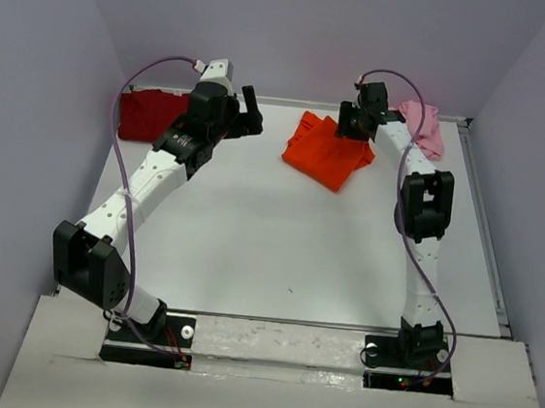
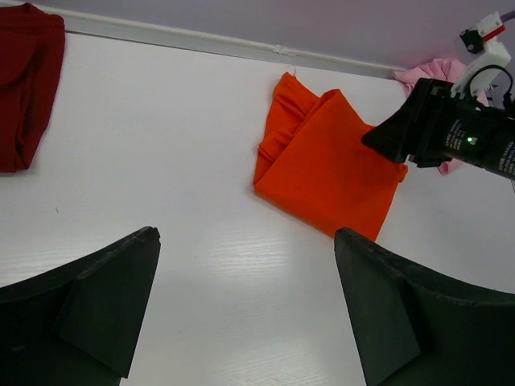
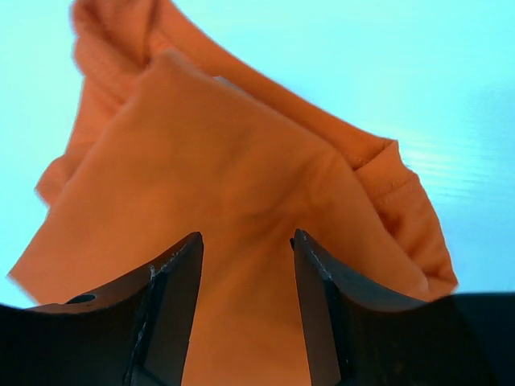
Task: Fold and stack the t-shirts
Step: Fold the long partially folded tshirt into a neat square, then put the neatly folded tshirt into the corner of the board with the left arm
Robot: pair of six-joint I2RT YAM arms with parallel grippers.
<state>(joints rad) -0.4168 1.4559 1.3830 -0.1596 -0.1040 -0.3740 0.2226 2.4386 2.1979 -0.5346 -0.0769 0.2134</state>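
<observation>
The right gripper grabs the orange t-shirt (image 1: 325, 151) by its near edge next, which leaves the neighboring corner free for my left gripper to grab and drag the shirt to the left.
The bright orange t-shirt (image 1: 325, 151) lies folded at the back middle of the table; it also shows in the left wrist view (image 2: 326, 165) and fills the right wrist view (image 3: 217, 201). The dark red t-shirt (image 1: 150, 113) lies folded flat at the back left, and shows in the left wrist view (image 2: 24, 80). The pale pink t-shirt (image 1: 425, 127) lies at the back right, partly behind the right arm (image 2: 438, 72). My right gripper (image 1: 351, 127) (image 3: 245, 241) hangs just over the orange shirt's far right edge, jaws open, nothing between them. My left gripper (image 1: 253, 114) (image 2: 245, 233) is wide open and empty, left of the orange shirt.
The white table (image 1: 278, 244) is boxed in by lilac walls at the back and both sides. A metal rail (image 1: 485, 226) runs along the right edge. The arm bases (image 1: 147, 332) sit at the near edge.
</observation>
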